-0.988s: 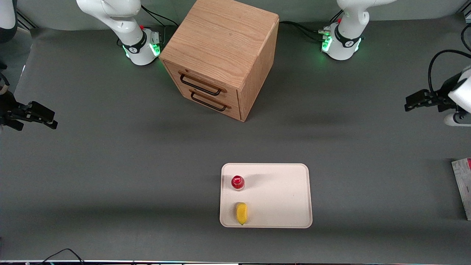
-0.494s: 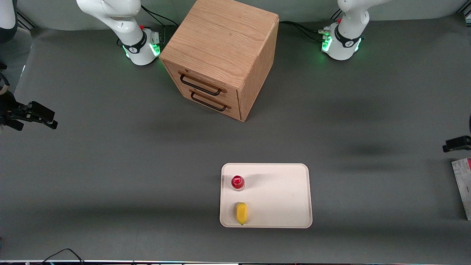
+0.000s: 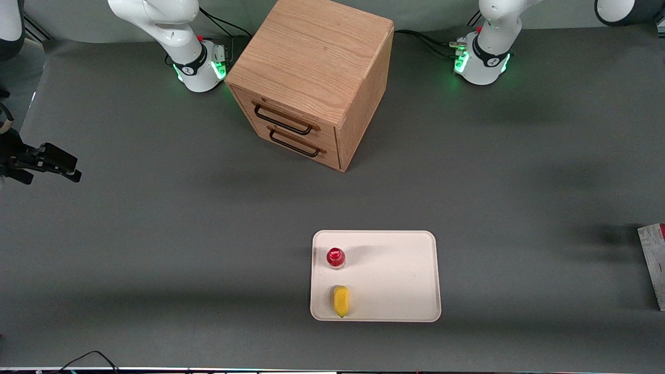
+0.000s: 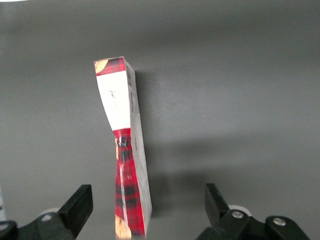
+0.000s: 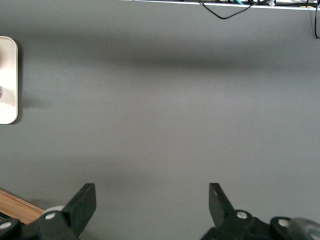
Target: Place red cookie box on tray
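I need to grab the red cookie box across the red plaid section (image 4: 128, 180) with my left gripper next, because the box is long but its top edge (image 4: 115, 102) is thin.
The red cookie box (image 3: 653, 265) lies on the table toward the working arm's end, cut off by the edge of the front view. In the left wrist view it is a long thin carton (image 4: 122, 150) standing on its narrow side, red plaid face and white label up. My left gripper (image 4: 147, 200) hangs above it, open, with one finger on each side of the box's near end and neither touching it. The gripper itself is out of the front view. The cream tray (image 3: 405, 275) sits near the front camera at mid-table.
On the tray stand a small red-capped bottle (image 3: 335, 257) and a yellow item (image 3: 341, 300), both at the edge toward the parked arm. A wooden drawer cabinet (image 3: 311, 78) stands between the arm bases. The tray's rim (image 5: 7, 80) shows in the right wrist view.
My left gripper has moved toward the front camera and the working arm's end, leaving the front view. Its shadow now falls beside the red cookie box.
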Tool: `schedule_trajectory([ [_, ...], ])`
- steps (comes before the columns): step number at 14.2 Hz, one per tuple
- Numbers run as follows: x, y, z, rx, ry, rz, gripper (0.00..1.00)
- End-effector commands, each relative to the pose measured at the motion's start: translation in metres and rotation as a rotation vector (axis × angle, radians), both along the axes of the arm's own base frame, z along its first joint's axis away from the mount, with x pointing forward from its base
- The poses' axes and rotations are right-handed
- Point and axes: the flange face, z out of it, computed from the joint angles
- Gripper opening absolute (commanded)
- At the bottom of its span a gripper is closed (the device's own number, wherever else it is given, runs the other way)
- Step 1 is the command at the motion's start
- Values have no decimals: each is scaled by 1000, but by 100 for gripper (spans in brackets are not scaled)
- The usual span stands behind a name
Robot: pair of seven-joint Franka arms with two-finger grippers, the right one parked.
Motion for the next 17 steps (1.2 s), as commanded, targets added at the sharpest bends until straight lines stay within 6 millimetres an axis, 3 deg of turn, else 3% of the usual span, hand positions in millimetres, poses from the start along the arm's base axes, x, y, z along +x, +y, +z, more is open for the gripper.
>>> schedule_trajectory([
  [1, 4, 21, -42, 27, -11, -8, 100],
  [2, 2, 25, -61, 21, -2, -14, 100],
  [5, -3, 34, -92, 18, 9, -17, 99],
  [6, -4, 35, -96, 22, 6, -21, 86],
  [9, -5, 35, -102, 21, 12, -23, 10],
  [10, -4, 34, -102, 22, 13, -27, 0],
  [14, -1, 30, -86, 27, 12, -40, 0],
  [17, 11, 2, -41, 11, 25, -27, 0],
])
